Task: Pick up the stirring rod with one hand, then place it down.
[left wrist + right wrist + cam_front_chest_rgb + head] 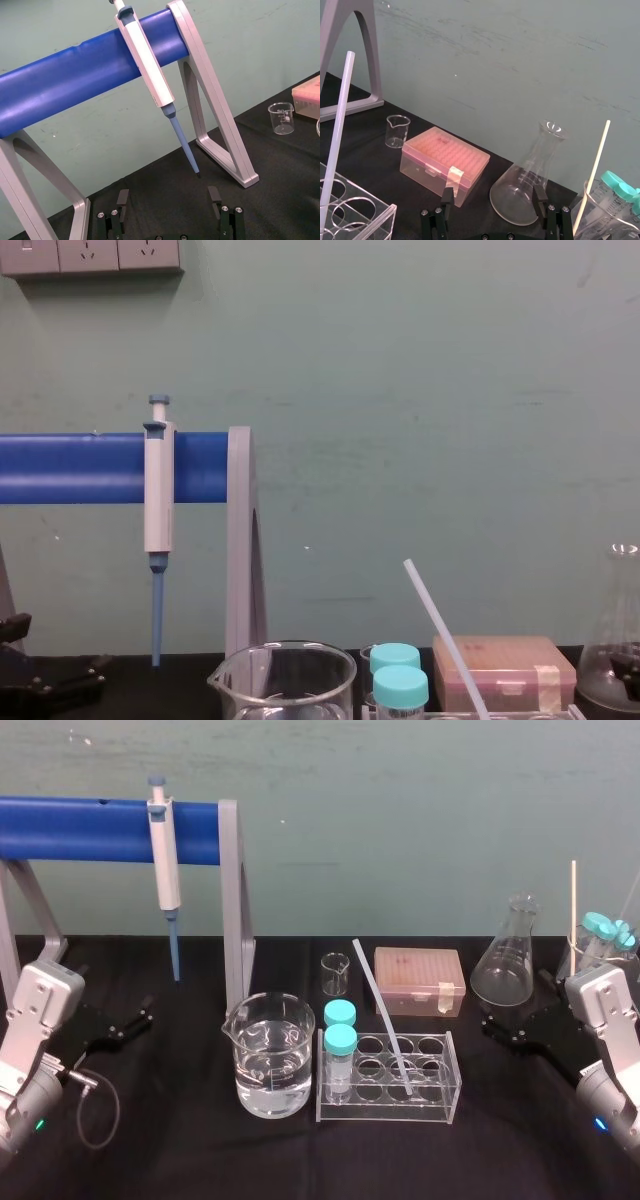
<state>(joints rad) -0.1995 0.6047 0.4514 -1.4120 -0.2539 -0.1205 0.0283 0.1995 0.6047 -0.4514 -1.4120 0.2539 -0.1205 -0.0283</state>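
My right gripper grabs the stirring rod by its upper part next, which stands free above, since the clear rack surrounds the rod's lower end.
The stirring rod is a thin translucent-white tube that leans in a clear test tube rack at the table's centre, its top tilted back and to the left. It is also in the right wrist view and the chest view. My right gripper is held open above the black cloth to the right of the rack, in front of a conical flask; nothing lies between its fingers. My left gripper rests open at the far left, with nothing between its fingers.
A beaker of water stands left of the rack, and two teal-capped tubes stand in the rack's left end. Behind are a small beaker, a pink tip box and the flask. A pipette hangs on the blue stand.
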